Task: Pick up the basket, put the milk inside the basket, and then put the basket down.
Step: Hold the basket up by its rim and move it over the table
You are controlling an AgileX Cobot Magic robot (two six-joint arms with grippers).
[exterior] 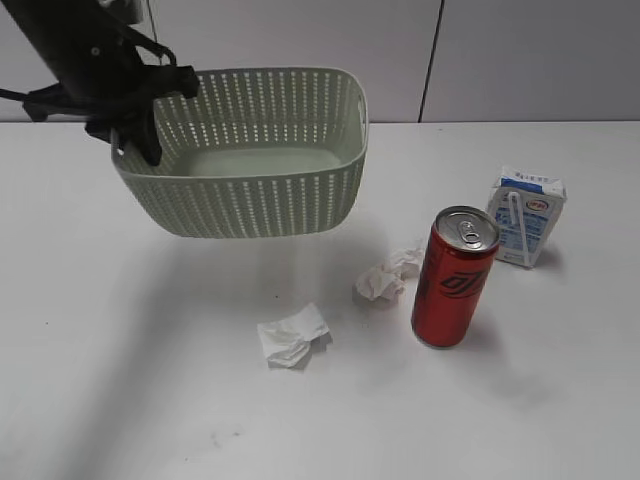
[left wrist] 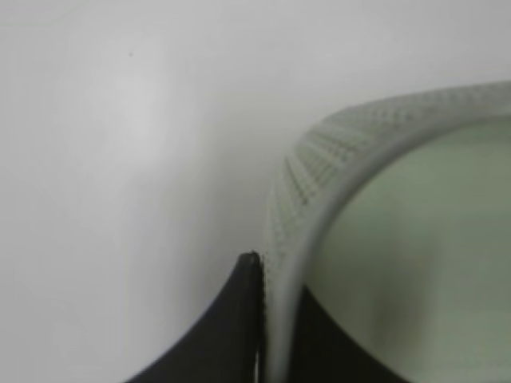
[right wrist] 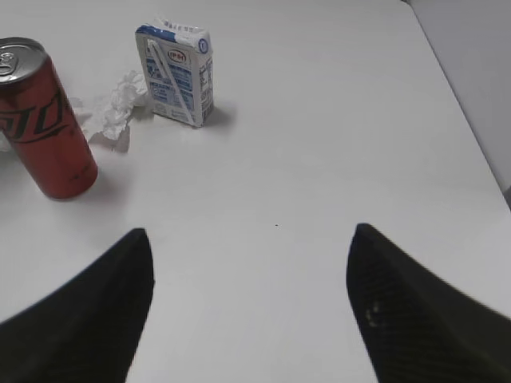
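The robot's right gripper should put the milk inside the basket (exterior: 250, 160). To do that, it should next grab the white and blue milk carton by its top (exterior: 527, 180).
The pale green basket (exterior: 250, 160) hangs tilted above the white table at the upper left, empty, its shadow below it. My left gripper (exterior: 140, 135) is shut on the basket's left rim; the left wrist view shows the rim (left wrist: 319, 199) pinched between the black fingers (left wrist: 275, 279). The milk (exterior: 527, 216), a white and blue carton with a straw, stands upright on the table at the right; it also shows in the right wrist view (right wrist: 176, 73). My right gripper (right wrist: 249, 239) is open and empty, high over bare table, short of the carton. It is outside the exterior view.
A red can (exterior: 453, 277) stands upright left of the milk and also shows in the right wrist view (right wrist: 44, 120). Two crumpled tissues lie on the table, one (exterior: 390, 272) beside the can, one (exterior: 292, 338) nearer the front. The table's right edge (right wrist: 471, 120) is near.
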